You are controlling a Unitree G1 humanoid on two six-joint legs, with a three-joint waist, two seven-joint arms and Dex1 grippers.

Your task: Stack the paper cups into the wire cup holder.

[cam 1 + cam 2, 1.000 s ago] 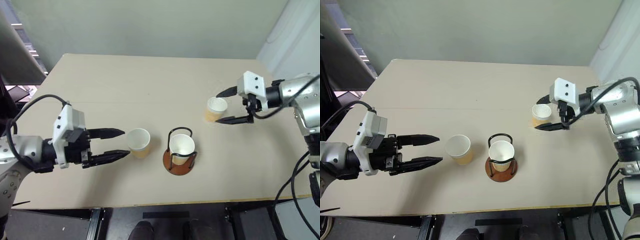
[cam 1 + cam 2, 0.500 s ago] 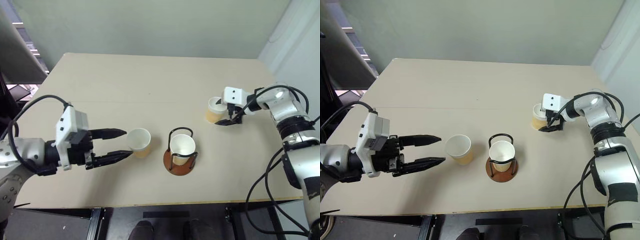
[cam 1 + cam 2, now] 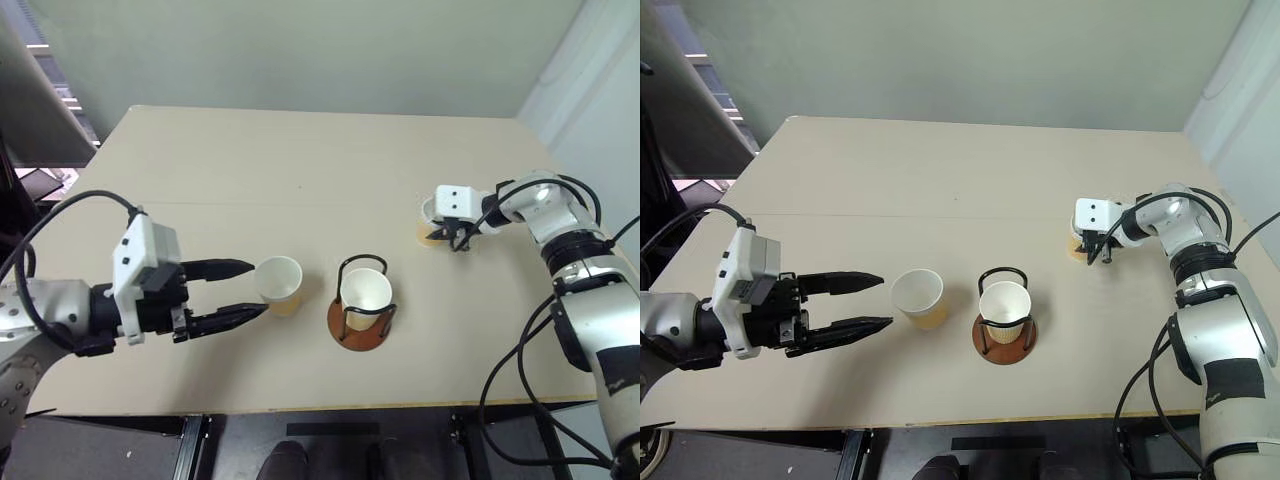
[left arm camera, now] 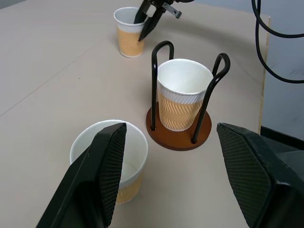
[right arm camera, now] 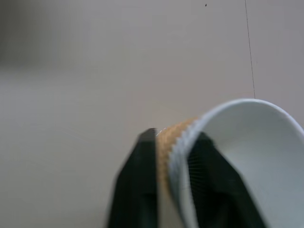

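The cup's round body point(image 3: 285, 307) is about as wide as my open fingers. Next, my left gripper therefore pinches the cup by its thin rim.
Three tan paper cups stand on the table. One cup point(image 3: 364, 291) sits inside the wire cup holder point(image 3: 345, 328) at the middle front. A second cup point(image 3: 279, 284) stands just left of the holder, right at the fingertips of my left gripper point(image 3: 254, 289), which is open and level. The third cup point(image 4: 128, 39) stands at the far right. My right gripper point(image 5: 175, 137) is shut on this cup's wall point(image 5: 167, 137), with one finger point(image 5: 137, 190) outside and the other inside the rim.
The beige table point(image 3: 250, 180) reaches back to a pale wall. Its front edge point(image 3: 300, 408) runs close in front of the holder. Black cables hang by my right arm at the table's right side.
My right gripper came down and forward over the far right cup and shut on its wall. The left gripper and the other two cups stayed put.
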